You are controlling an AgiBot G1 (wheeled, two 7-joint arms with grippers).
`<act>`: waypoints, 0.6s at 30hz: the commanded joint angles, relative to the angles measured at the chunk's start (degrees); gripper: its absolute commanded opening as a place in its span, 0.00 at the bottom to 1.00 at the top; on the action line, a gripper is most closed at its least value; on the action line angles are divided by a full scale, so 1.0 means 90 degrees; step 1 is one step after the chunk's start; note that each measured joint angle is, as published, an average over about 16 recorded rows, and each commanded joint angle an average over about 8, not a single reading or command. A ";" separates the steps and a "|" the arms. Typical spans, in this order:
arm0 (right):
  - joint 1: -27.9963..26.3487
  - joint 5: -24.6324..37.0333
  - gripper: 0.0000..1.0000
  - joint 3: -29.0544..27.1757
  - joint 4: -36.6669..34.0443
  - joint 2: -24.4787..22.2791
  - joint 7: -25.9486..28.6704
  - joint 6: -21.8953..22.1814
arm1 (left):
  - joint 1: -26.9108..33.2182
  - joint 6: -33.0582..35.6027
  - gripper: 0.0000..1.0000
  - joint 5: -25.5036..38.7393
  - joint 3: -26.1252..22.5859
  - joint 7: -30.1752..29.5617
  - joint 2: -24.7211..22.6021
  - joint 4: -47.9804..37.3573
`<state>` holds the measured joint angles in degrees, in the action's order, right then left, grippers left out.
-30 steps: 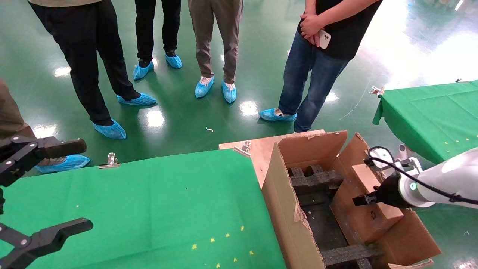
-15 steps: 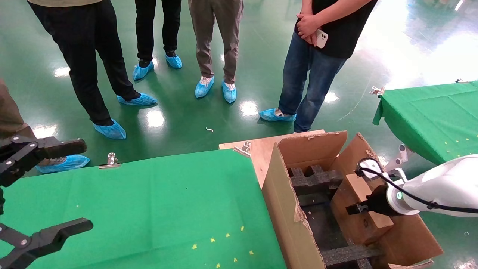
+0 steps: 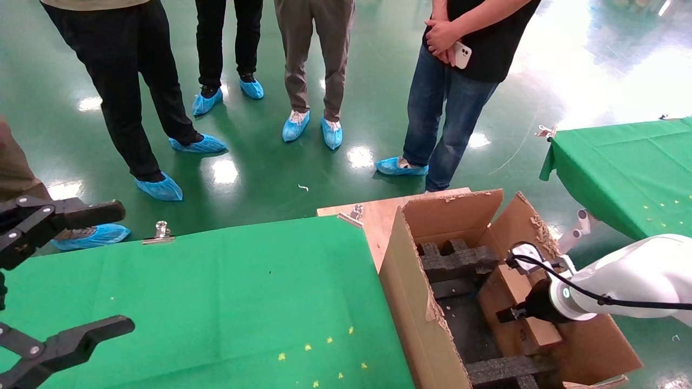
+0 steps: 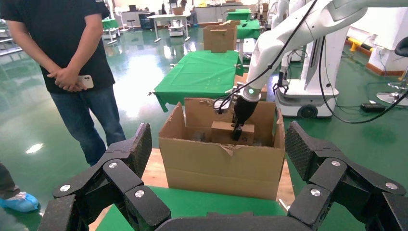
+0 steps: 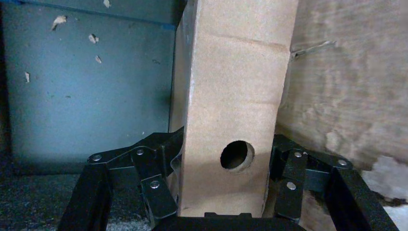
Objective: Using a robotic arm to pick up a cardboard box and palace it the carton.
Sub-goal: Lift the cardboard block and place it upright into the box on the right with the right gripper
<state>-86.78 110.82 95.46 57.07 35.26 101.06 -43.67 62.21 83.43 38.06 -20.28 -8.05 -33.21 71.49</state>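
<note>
My right gripper releases the box now, since the box's lower edge (image 3: 494,334) stands down inside the carton beside its dark bottom panel and would stand there.
The small brown cardboard box (image 3: 519,319) with a round hole stands on edge inside the large carton (image 3: 416,302), against its right wall, beside black foam inserts (image 3: 457,259). My right gripper (image 3: 513,313), on the white robotic arm (image 3: 632,278), is shut on the box, one finger on each flat side. The right wrist view shows the box (image 5: 233,101) between the fingers (image 5: 156,187), its hole facing the camera. My left gripper (image 3: 59,270) is open and empty at the far left over the green table. The left wrist view shows the carton (image 4: 221,159) and the box (image 4: 223,132) from the side.
A green-clothed table (image 3: 205,302) lies left of the carton, with metal clips (image 3: 159,232) on its far edge. A second green table (image 3: 627,167) is at the right. Several people (image 3: 459,86) in blue shoe covers stand on the glossy green floor beyond.
My right arm has moved down and slightly left, lowering the small box deeper into the carton. The left gripper has not moved.
</note>
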 commanded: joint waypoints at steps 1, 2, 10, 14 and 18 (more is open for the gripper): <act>0.0031 -0.0063 0.38 0.0000 -0.0095 0.0044 -0.0080 0.0025 | 0.0000 0.0000 1.00 0.0000 0.0000 0.0000 0.0000 0.0000; 0.0038 -0.0079 0.51 -0.0001 -0.0118 0.0056 -0.0099 0.0031 | 0.0000 0.0000 1.00 -0.0001 0.0000 0.0000 0.0000 0.0000; 0.0057 -0.0114 1.00 -0.0003 -0.0154 0.0079 -0.0134 0.0053 | -0.0001 -0.0001 1.00 -0.0002 0.0000 0.0000 0.0000 -0.0001; 0.0047 -0.0102 1.00 -0.0003 -0.0130 0.0065 -0.0117 0.0043 | -0.0001 -0.0001 1.00 -0.0002 0.0000 0.0000 0.0000 -0.0001; 0.0041 -0.0096 1.00 -0.0002 -0.0115 0.0055 -0.0106 0.0030 | -0.0001 -0.0001 1.00 -0.0002 0.0000 0.0000 0.0000 -0.0001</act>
<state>-86.47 109.92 95.41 56.02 35.76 100.02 -43.41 62.20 83.42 38.04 -20.28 -8.05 -33.21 71.49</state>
